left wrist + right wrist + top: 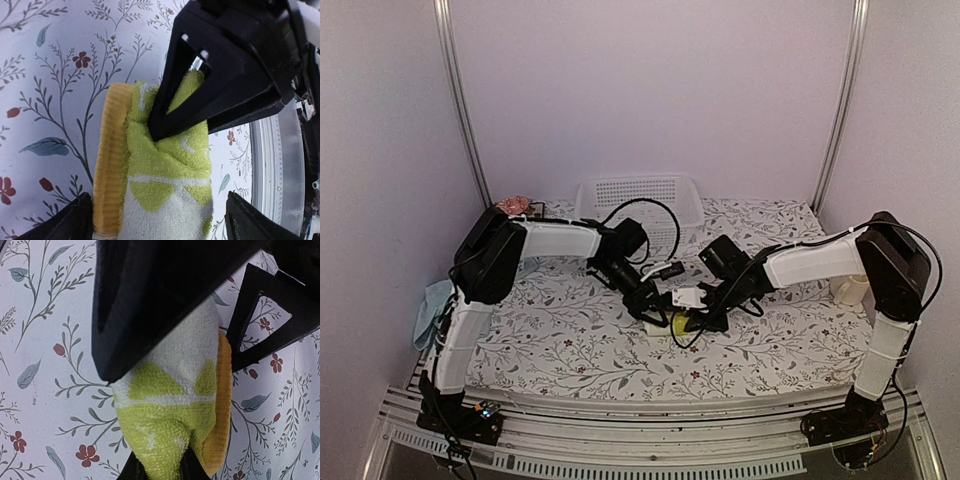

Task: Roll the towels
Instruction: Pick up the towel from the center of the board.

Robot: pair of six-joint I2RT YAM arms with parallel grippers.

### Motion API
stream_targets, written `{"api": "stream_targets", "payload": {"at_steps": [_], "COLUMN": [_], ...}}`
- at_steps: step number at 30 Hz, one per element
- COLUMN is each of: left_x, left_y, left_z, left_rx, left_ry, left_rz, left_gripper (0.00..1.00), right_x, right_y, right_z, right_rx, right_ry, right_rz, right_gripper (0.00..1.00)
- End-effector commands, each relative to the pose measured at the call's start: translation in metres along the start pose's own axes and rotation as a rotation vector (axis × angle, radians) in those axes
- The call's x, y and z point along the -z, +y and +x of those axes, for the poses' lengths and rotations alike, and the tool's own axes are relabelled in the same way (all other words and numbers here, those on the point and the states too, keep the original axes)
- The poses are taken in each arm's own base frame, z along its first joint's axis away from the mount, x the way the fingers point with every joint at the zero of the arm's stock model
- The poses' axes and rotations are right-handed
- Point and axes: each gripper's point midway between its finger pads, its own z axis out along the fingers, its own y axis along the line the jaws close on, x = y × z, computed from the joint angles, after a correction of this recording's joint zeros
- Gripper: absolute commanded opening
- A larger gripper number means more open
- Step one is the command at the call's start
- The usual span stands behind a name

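Observation:
The yellow-green towel needs to stay rolled for the basket, so my left gripper will next pinch the towel across its pale end point(658, 328) point(162, 212), opposite my right gripper.
The yellow-green towel point(677, 322), rolled into a short bundle with an orange border, lies on the floral mat point(570, 340) at mid-table. In the left wrist view, the towel point(165, 170) sits between my left gripper's point(160, 220) spread fingers. The left finger touches it and there is a small gap at the right one. My right gripper point(165, 472) is shut on the opposite end of the towel point(165, 410). The two grippers meet head-on over it in the top view: left gripper point(655, 316), right gripper point(698, 318). The pale blue towel point(428, 312) hangs at the table's left edge.
A white perforated basket point(640, 200) stands at the back centre. A pink object point(515, 205) lies at the back left. A pale cup-like object point(850, 290) sits by the right arm. Black cables loop between the arms.

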Motion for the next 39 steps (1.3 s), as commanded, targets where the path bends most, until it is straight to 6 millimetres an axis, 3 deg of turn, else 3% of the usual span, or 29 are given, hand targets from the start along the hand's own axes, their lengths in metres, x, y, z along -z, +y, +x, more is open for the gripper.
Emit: {"api": "stream_targets", "payload": {"at_steps": [1,7,12,18,21,23,28,30,32,35,39], "left_x": [-0.038,-0.047,-0.057,-0.057,-0.06,-0.061,-0.06,-0.059,-0.057,-0.053,-0.041], "left_y": [0.009,0.009,0.004,-0.001,0.0,0.001,0.0,0.002,0.002,0.004,0.008], "left_z": [0.036,0.038,0.049,0.059,0.066,0.068,0.075,0.079,0.08,0.072,0.055], "left_rx": [0.097,0.114,0.127,0.133,0.143,0.155,0.174,0.186,0.195,0.2,0.204], "left_ry": [0.125,0.141,0.171,0.194,0.21,0.217,0.23,0.233,0.232,0.211,0.176], "left_rz": [-0.003,0.02,0.042,0.05,0.048,0.053,0.06,0.055,0.054,0.049,0.009], "left_gripper": [0.89,0.79,0.63,0.6,0.5,0.37,0.16,0.02,0.0,0.0,0.0], "right_x": [-0.017,-0.015,-0.016,-0.02,-0.019,-0.017,-0.018,-0.019,-0.018,-0.011,0.011], "right_y": [0.018,0.015,0.012,0.008,0.004,0.003,0.003,0.002,-0.002,-0.008,-0.018], "right_z": [0.04,0.043,0.043,0.051,0.05,0.048,0.055,0.056,0.053,0.045,0.033], "right_rx": [-0.016,-0.004,-0.006,-0.023,-0.027,-0.023,-0.028,-0.036,-0.045,-0.064,-0.099], "right_ry": [0.141,0.146,0.142,0.173,0.178,0.172,0.197,0.202,0.191,0.165,0.132], "right_rz": [-0.047,-0.011,0.008,0.033,0.05,0.06,0.07,0.075,0.086,0.113,0.175], "right_gripper": [0.14,0.14,0.14,0.14,0.14,0.14,0.14,0.15,0.16,0.23,0.53]}}
